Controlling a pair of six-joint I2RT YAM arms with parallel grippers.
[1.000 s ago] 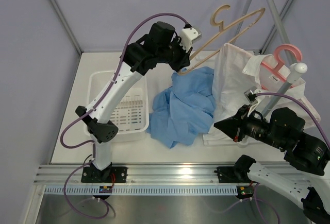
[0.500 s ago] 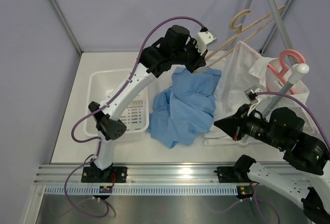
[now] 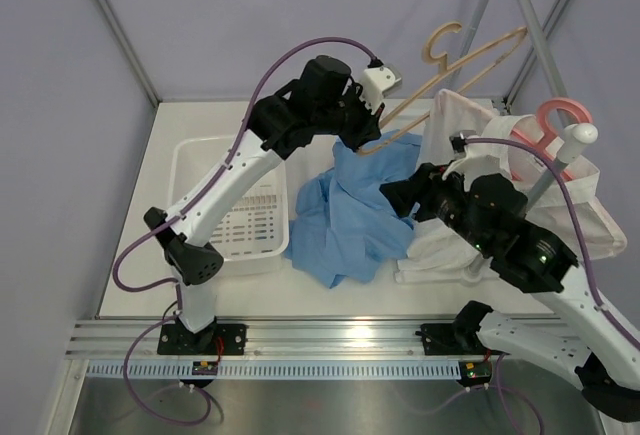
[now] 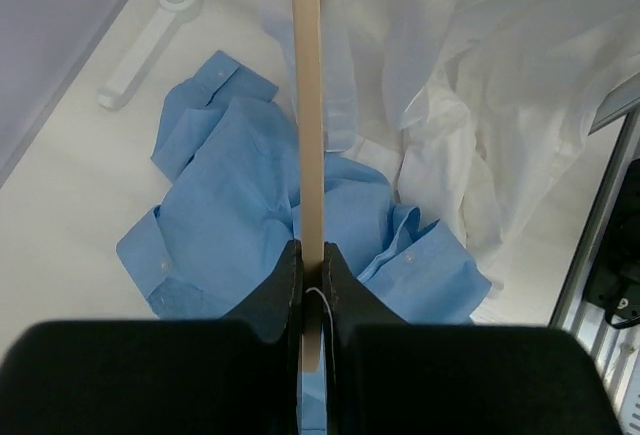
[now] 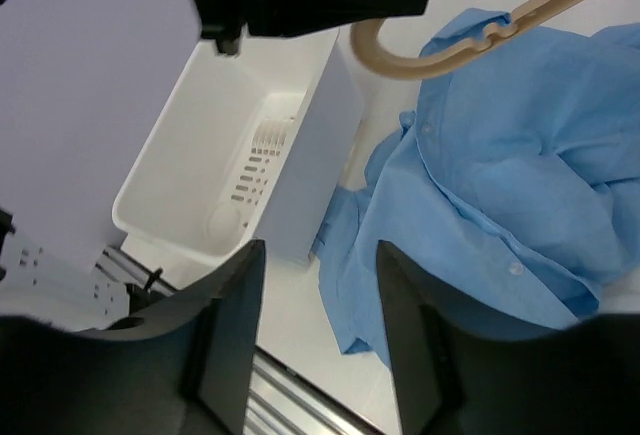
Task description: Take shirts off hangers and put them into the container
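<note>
My right gripper reaches for and grabs the bare tan hanger's end (image 3: 370, 147) (image 5: 388, 62) beside my left gripper next, since this leaves the hook free for the rack.
The light blue shirt (image 3: 350, 215) lies crumpled on the table, off its hanger. Above its far edge, my left gripper (image 3: 365, 135) is shut on the bare tan hanger (image 3: 470, 55); in the left wrist view the hanger's bar (image 4: 305, 105) runs up from between the closed jaws of the gripper (image 4: 311, 270). The white shirt (image 3: 470, 145) hangs on the pink hanger (image 3: 555, 120) at the right. My right gripper (image 3: 395, 193) hovers open over the blue shirt's right side, holding nothing (image 5: 320, 335). The white container (image 3: 235, 225) stands left of the blue shirt.
A white pole with a round knob (image 3: 578, 135) stands by the pink hanger, with slanted grey rack poles (image 3: 530, 15) behind it. A rack foot (image 4: 150, 45) rests on the table beyond the blue shirt. An aluminium rail (image 3: 320, 340) runs along the near edge.
My right arm has swung forward and left from the table's near right side to above the blue shirt, and its jaws have opened. The left gripper swayed right and back with the tan hanger.
</note>
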